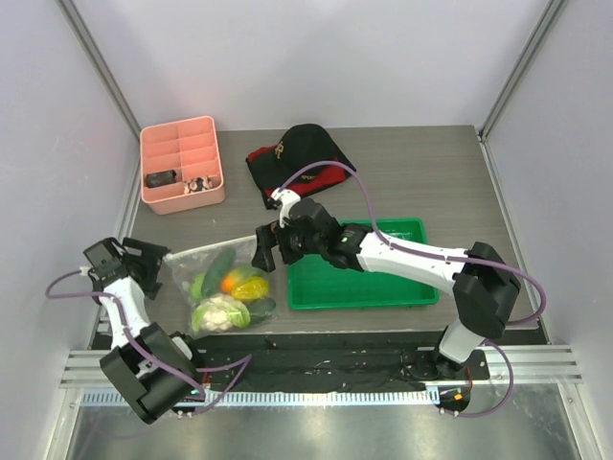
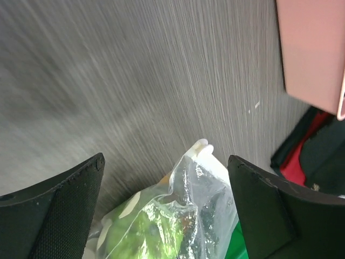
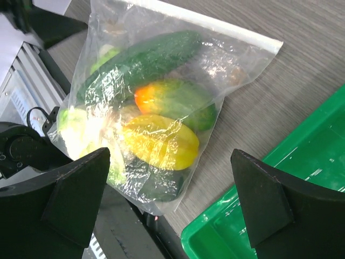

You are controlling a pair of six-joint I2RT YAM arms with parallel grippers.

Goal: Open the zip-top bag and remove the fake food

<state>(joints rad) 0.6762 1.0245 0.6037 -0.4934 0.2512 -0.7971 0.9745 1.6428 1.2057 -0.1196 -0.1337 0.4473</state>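
My left gripper grabs the zip-top bag (image 1: 225, 287) by its corner at the white zip's end (image 1: 170, 258) next, which leaves the zip free to open.
The clear zip-top bag (image 1: 225, 287) lies flat on the table near its front left, its white zip strip along the far edge, looking shut. Inside are the fake food pieces: a dark green cucumber (image 3: 145, 56), an orange-and-green piece (image 3: 172, 97), a yellow piece (image 3: 159, 140) and a white cauliflower (image 1: 218, 313). My left gripper (image 1: 158, 266) is open just left of the bag, with a bag corner (image 2: 199, 172) between its fingers, untouched. My right gripper (image 1: 273, 254) is open above the bag's right side (image 3: 170, 156), holding nothing.
A green tray (image 1: 402, 287) lies right of the bag, its rim close to the bag's edge (image 3: 302, 162). A pink divided box (image 1: 182, 163) stands at the back left. A black and red cap (image 1: 302, 153) lies at the back middle. The table's front edge is close in front of the bag.
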